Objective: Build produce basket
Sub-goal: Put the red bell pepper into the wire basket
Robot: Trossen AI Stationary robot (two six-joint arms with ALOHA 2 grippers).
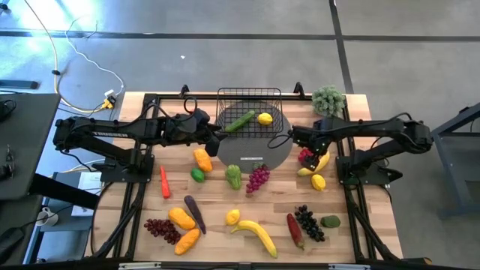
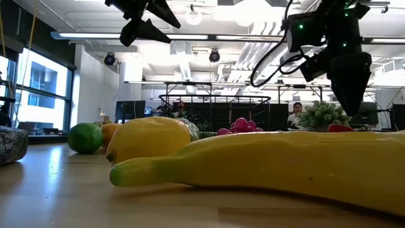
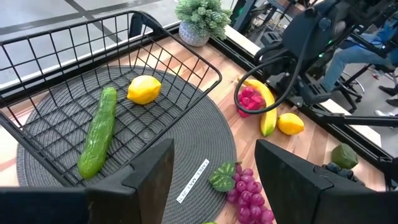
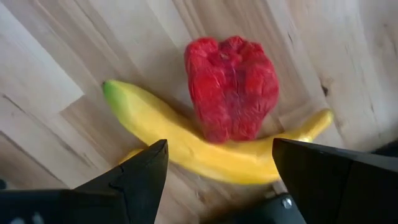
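Observation:
I should next add the red pepper to the wire basket, so I should grab it with my right gripper by its tapered end (image 4: 231, 127).
The black wire basket (image 1: 249, 105) stands on a grey round mat (image 1: 259, 154) at the table's far middle, and a green cucumber (image 3: 98, 134) and a lemon (image 3: 143, 89) lie in it. My left gripper (image 1: 215, 139) hovers open by the basket's near left corner, above the mat. My right gripper (image 1: 300, 141) hangs open, pointing down over a red pepper (image 4: 233, 87) and a yellow banana (image 4: 205, 143); both lie on the wood right of the mat. In the low view both grippers (image 2: 144, 22) (image 2: 350, 88) are well above the table.
More produce lies loose on the near half: orange fruit (image 1: 202, 159), lime (image 1: 197, 175), green pepper (image 1: 234, 176), purple grapes (image 1: 257, 178), carrot (image 1: 164, 181), lemon (image 1: 319, 181), eggplant (image 1: 195, 214), banana (image 1: 256, 234), dark grapes (image 1: 309, 223). A potted plant (image 1: 328, 98) stands at the far right.

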